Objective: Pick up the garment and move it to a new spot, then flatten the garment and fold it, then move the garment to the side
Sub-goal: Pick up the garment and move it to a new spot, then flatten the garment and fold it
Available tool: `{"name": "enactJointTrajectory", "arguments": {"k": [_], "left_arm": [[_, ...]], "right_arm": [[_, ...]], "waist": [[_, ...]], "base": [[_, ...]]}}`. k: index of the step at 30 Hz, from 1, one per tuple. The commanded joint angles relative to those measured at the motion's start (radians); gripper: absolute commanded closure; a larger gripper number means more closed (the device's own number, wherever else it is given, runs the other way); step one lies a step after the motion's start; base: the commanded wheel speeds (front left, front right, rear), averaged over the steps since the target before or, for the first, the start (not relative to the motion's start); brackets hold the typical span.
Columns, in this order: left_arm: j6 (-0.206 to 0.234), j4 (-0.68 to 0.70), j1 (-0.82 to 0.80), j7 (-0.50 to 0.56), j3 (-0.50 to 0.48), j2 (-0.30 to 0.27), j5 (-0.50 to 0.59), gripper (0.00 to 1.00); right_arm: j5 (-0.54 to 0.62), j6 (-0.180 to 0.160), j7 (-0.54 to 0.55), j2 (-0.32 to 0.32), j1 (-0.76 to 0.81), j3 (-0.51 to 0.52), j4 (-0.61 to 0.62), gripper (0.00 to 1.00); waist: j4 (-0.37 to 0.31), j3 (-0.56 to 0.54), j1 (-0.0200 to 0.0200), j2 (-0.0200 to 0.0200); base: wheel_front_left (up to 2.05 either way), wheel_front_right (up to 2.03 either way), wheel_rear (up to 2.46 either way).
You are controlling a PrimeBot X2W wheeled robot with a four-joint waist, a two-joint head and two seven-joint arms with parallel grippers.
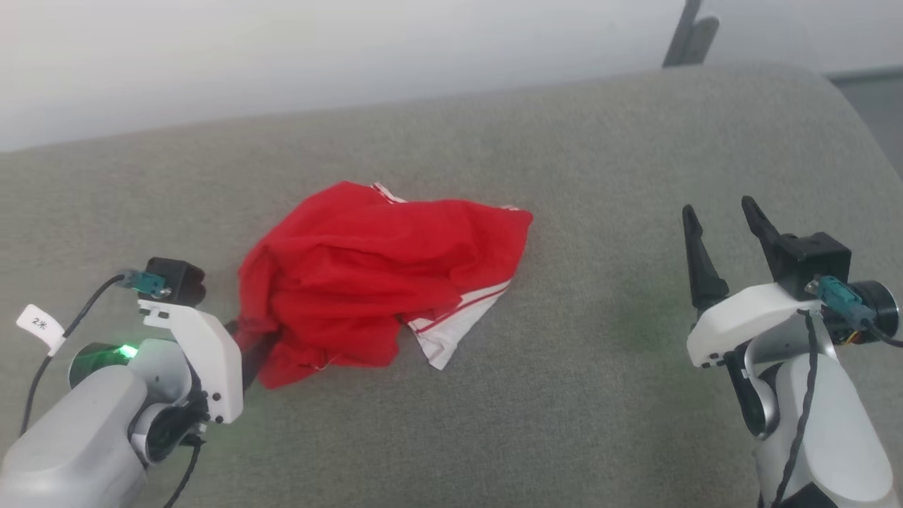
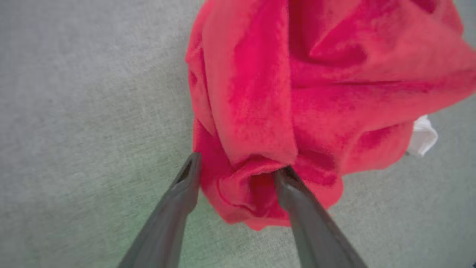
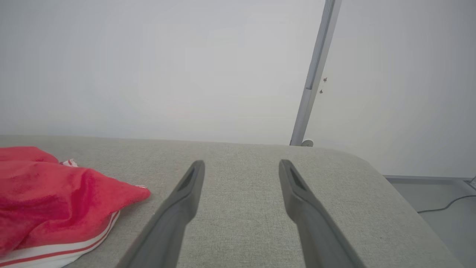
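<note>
I will next pick up the garment [image 1: 367, 275] with my right gripper by its white striped sleeve [image 1: 461, 326], because the sleeve sticks out free from the crumpled heap.
The garment [image 1: 367, 275] lies crumpled in a bright red heap in the middle of the grey cushion [image 1: 600, 388]. A white sleeve end with red stripes [image 1: 451, 331] sticks out at its near right. My left gripper [image 2: 240, 165] is open at the heap's near left corner, and a bunched fold of the garment [image 2: 297, 93] sits between its two fingers. Any lettering is hidden in the folds. My right gripper [image 1: 718, 208] stands open well to the right, above bare cushion, nothing between its fingers. The right wrist view has the garment [image 3: 44, 193] at its lower left.
The cushion's far edge meets a pale wall [image 1: 282, 56]. A grey metal post [image 3: 316, 74] rises behind the far right corner. Past the rounded right edge lies the floor with a cable [image 3: 446, 204]. Bare cushion spreads right of the heap.
</note>
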State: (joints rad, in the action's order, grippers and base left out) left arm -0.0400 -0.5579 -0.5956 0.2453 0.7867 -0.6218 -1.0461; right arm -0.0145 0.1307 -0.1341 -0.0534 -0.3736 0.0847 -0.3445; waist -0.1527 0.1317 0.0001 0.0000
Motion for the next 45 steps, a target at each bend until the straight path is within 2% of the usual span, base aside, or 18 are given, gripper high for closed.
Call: {"name": "enactJointTrajectory", "arguments": {"k": [1, 7, 14, 19, 26, 27, 31, 36, 45], "left_arm": [[-0.003, -0.003, 0.009, -0.019, -0.007, -0.004, 0.004, 0.00], [-0.011, 0.032, 0.047, -0.144, -0.028, -0.035, 0.038, 0.00], [0.014, 0.100, 0.146, -0.354, -0.090, -0.105, 0.048, 0.00], [0.054, 0.159, 0.237, -0.474, -0.149, -0.151, 0.047, 0.00], [0.133, 0.282, 0.405, -0.511, -0.323, -0.190, 0.044, 0.00], [0.133, 0.282, 0.405, -0.511, -0.323, -0.190, 0.044, 0.00], [0.146, 0.358, 0.534, -0.510, -0.483, -0.165, 0.093, 0.00], [0.106, 0.415, 0.663, -0.511, -0.633, -0.115, 0.162, 0.00], [0.037, 0.439, 0.736, -0.511, -0.758, -0.029, 0.236, 0.00]], "right_arm": [[0.003, 0.000, 0.000, -0.005, 0.010, 0.000, 0.000, 0.00], [-0.018, 0.000, 0.003, -0.027, 0.041, -0.006, -0.014, 0.00], [-0.054, 0.000, -0.008, -0.046, 0.085, -0.002, -0.023, 0.00], [-0.068, 0.000, -0.017, -0.061, 0.117, 0.008, -0.030, 0.00], [-0.085, 0.000, -0.024, -0.073, 0.162, 0.039, -0.022, 0.00], [-0.085, 0.000, -0.024, -0.073, 0.162, 0.039, -0.022, 0.00], [-0.088, 0.000, -0.024, -0.071, 0.184, 0.057, -0.010, 0.00], [-0.084, 0.000, -0.021, -0.062, 0.207, 0.077, 0.007, 0.00], [-0.072, 0.000, 0.003, -0.044, 0.224, 0.077, 0.043, 0.00]], "waist": [[0.023, -0.035, -0.0001, 0.0000], [0.056, -0.108, -0.0001, 0.0000], [0.090, -0.158, -0.0001, 0.0000], [0.117, -0.182, -0.0001, 0.0000], [0.153, -0.199, -0.0001, 0.0000], [0.153, -0.199, -0.0001, 0.0000], [0.169, -0.203, -0.0001, 0.0000], [0.183, -0.204, -0.0001, 0.0000], [0.191, -0.201, -0.0001, 0.0000]], "base": [[0.00, 0.00, 0.00], [0.00, 0.00, 0.00], [0.00, 0.00, 0.00], [0.00, 0.00, 0.00], [0.00, 0.00, 0.00], [0.00, 0.00, 0.00], [0.00, 0.00, 0.00], [0.00, 0.00, 0.00], [0.00, 0.00, 0.00]]}}
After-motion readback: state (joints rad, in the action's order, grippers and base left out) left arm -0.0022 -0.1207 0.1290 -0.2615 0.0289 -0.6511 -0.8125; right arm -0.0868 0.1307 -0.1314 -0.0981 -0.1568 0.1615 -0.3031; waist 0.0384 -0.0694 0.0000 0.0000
